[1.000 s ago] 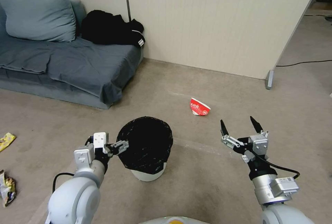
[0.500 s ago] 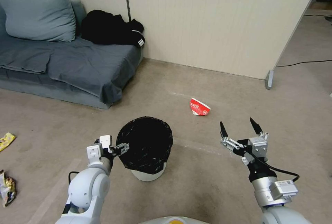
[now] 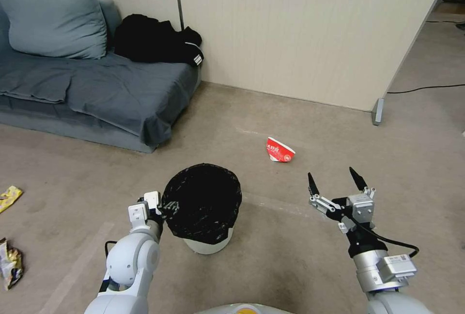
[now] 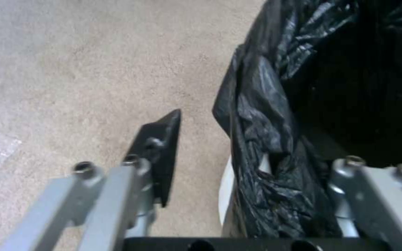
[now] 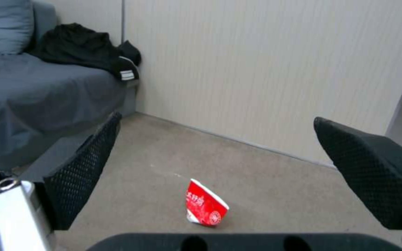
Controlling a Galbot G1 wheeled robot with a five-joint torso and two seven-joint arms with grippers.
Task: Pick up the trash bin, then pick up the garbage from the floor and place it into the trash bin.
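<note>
Next, my left gripper grabs the trash bin by its thin bagged rim (image 3: 165,206) to pick it up. The bin's opening (image 3: 203,202) spreads far wider than my fingers.
The trash bin (image 3: 209,243) is a white pail lined with a black bag (image 4: 261,115), standing on the floor in front of me. My left gripper (image 3: 161,207) is open at the bin's left rim. In the left wrist view, one fingertip (image 4: 168,129) is outside the rim and the bagged rim lies between the jaws; the other tip is hidden by the bag. My right gripper (image 3: 332,174) hovers open and empty to the right of the bin. A crushed red-and-white paper cup (image 3: 279,149) (image 5: 206,204), part of the garbage, lies on the floor beyond it.
A yellow wrapper (image 3: 9,196) and a foil wrapper (image 3: 9,261) lie on the floor at far left. A grey sofa (image 3: 97,91) with a pillow and a black garment (image 3: 155,40) stands at back left. A beige partition wall (image 3: 300,33) closes the back, with a cable (image 3: 421,88) on the floor at right.
My left arm has lowered at the bin, bringing its gripper onto the left rim. The right gripper has dropped slightly. The bin and the cup have not moved.
</note>
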